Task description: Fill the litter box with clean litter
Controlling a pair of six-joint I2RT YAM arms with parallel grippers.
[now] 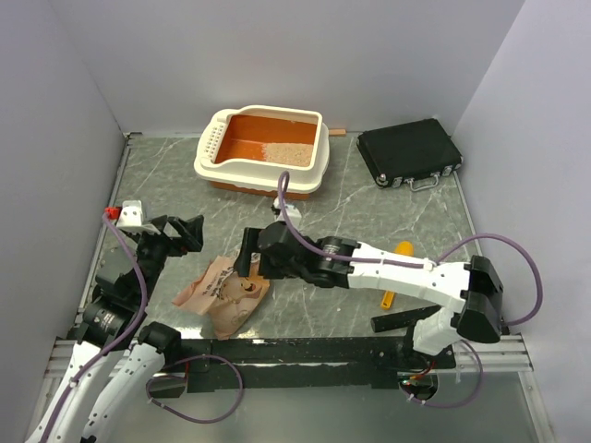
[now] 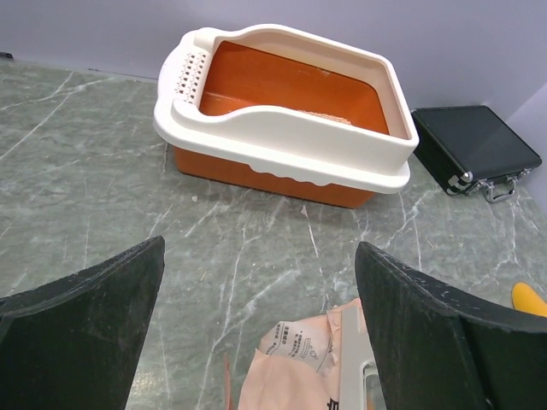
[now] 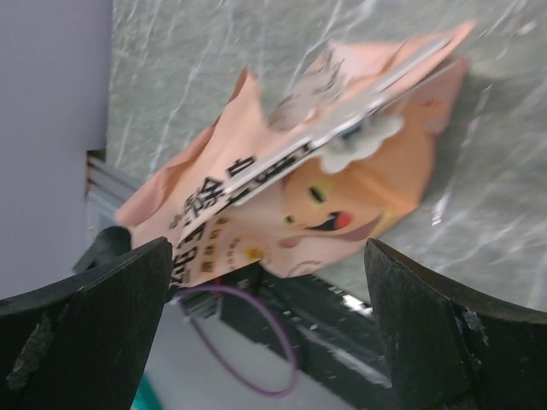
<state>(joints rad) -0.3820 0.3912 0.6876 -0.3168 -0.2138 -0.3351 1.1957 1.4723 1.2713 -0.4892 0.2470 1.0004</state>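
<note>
Next, my right gripper grabs the tan paper bag (image 1: 222, 293) by its printed fold beyond the pale part's end, to set it beside the litter box.
The litter box (image 1: 214, 138), orange with a wide cream rim, stands at the back middle of the table and holds a small patch of beige clean litter (image 1: 291, 153). From the left wrist the litter box (image 2: 282, 141) lies ahead, with a sliver of litter (image 2: 329, 114) showing over its near wall. A crumpled tan paper bag (image 1: 222, 293) with a cartoon face lies flat near the front. My left gripper (image 1: 183, 234) hangs open just left of the bag (image 2: 299, 367). My right gripper (image 1: 247, 258) hovers open over the bag's (image 3: 325, 171) upper right part, holding nothing.
A black flat case (image 1: 409, 152) sits at the back right, also in the left wrist view (image 2: 474, 141). A small yellow scoop (image 1: 388, 298) lies partly under the right arm. Grey walls close in three sides, and a metal rail (image 1: 305, 351) runs along the near edge.
</note>
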